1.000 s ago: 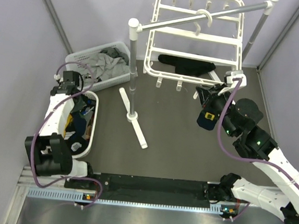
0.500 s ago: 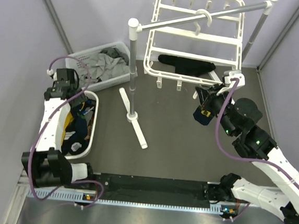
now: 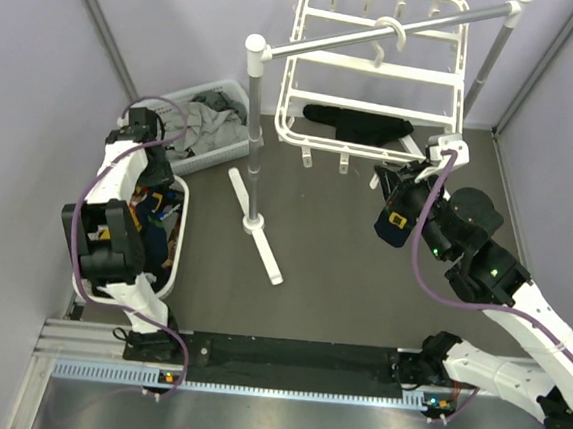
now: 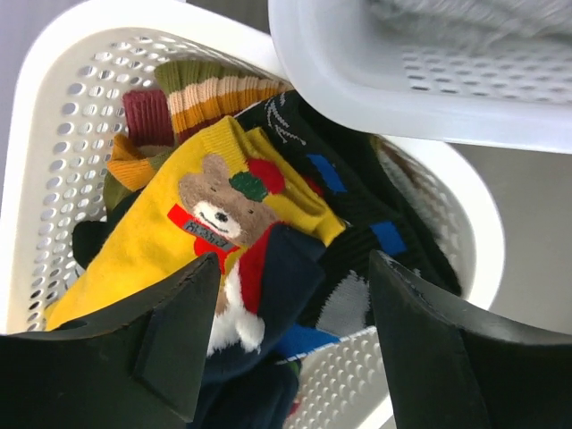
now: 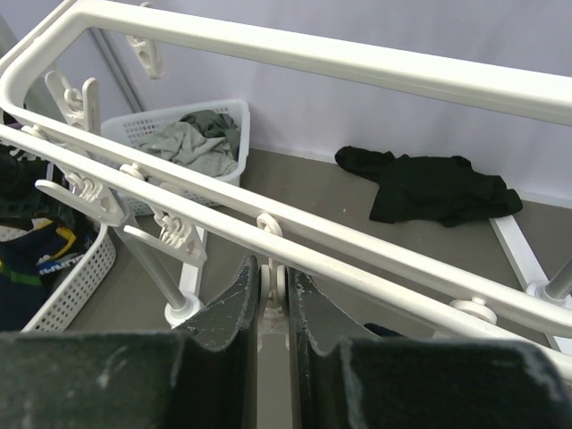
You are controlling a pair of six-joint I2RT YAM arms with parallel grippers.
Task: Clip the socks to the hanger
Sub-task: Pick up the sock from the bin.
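Note:
The navy sock just behind its red-trimmed end [image 4: 287, 273] should go between the fingers of my left gripper next, so that end stays free to go into the hanger's clip.
The white hanger [image 3: 380, 67] hangs from the grey pole; its bars cross the right wrist view [image 5: 357, 63]. My right gripper [image 3: 384, 179] is shut on one dangling clip [image 5: 274, 284] at the hanger's near edge. A black-navy sock [image 3: 394, 227] hangs just below that gripper; I cannot tell whether the clip grips it. My left gripper [image 4: 295, 259] is open and empty above several socks [image 3: 151, 228] in a white oval basket [image 4: 54, 116]. Among them are a yellow bear sock [image 4: 161, 237], a striped one [image 4: 210, 94] and navy ones with blue marks [image 4: 357, 214].
A second white basket [image 3: 234, 150] with pale grey cloths [image 5: 192, 143] stands behind the sock basket. The grey pole rack [image 3: 254, 162] with white feet [image 3: 263, 248] stands mid-floor. A plain black garment [image 3: 360, 124] lies under the hanger. Purple walls close in on both sides.
My left arm has swung forward, its wrist now nearer the far end of the sock basket. My right gripper shifted slightly with the sock and stays on the clip.

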